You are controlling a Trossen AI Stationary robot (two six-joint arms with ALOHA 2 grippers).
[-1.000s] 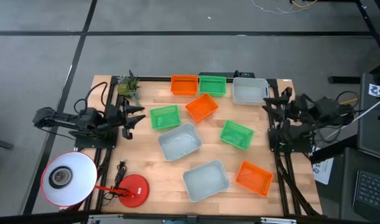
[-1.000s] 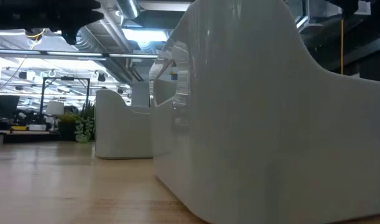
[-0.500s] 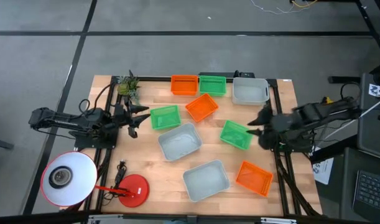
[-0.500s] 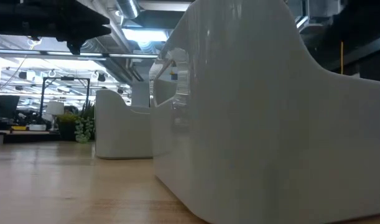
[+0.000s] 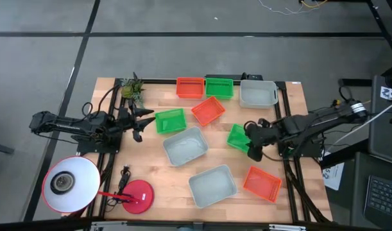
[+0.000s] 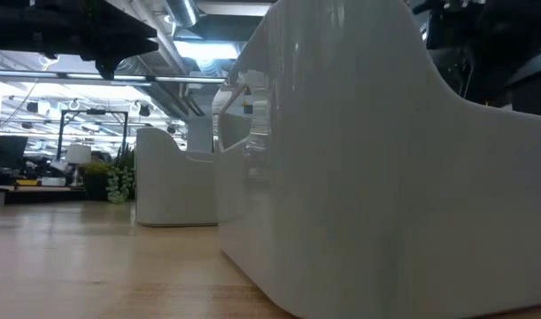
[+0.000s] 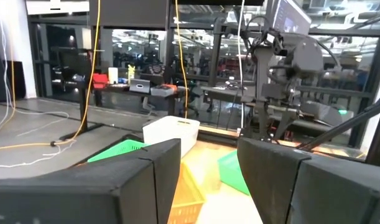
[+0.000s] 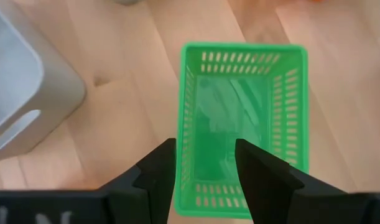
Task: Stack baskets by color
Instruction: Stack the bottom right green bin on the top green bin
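Observation:
The green basket needs to be stacked with the other green baskets, so I will grab it by its rim (image 8: 183,130) with my right gripper next.
Three orange, three green and three pale grey baskets lie scattered singly on the wooden table (image 5: 151,173). My right gripper (image 5: 250,142) hovers open over the right-hand green basket (image 5: 237,135). In the right wrist view that green basket (image 8: 242,121) lies straight below, with my right gripper (image 8: 205,165) open above its near end. An orange basket (image 5: 262,183) and a grey basket (image 5: 212,186) sit near the front. My left gripper (image 5: 139,122) is open at the table's left edge, pointing at another green basket (image 5: 169,120); in its wrist view my left gripper (image 7: 208,168) holds nothing.
A red-based lamp (image 5: 138,196) with a white round head (image 5: 70,183) stands at the front left. A small plant (image 5: 133,90) is at the back left corner. A grey basket (image 6: 367,177) fills most of the low view.
My right arm has swung in from the table's right edge to above the right-hand green basket. The left arm shifted slightly early on, then stayed still.

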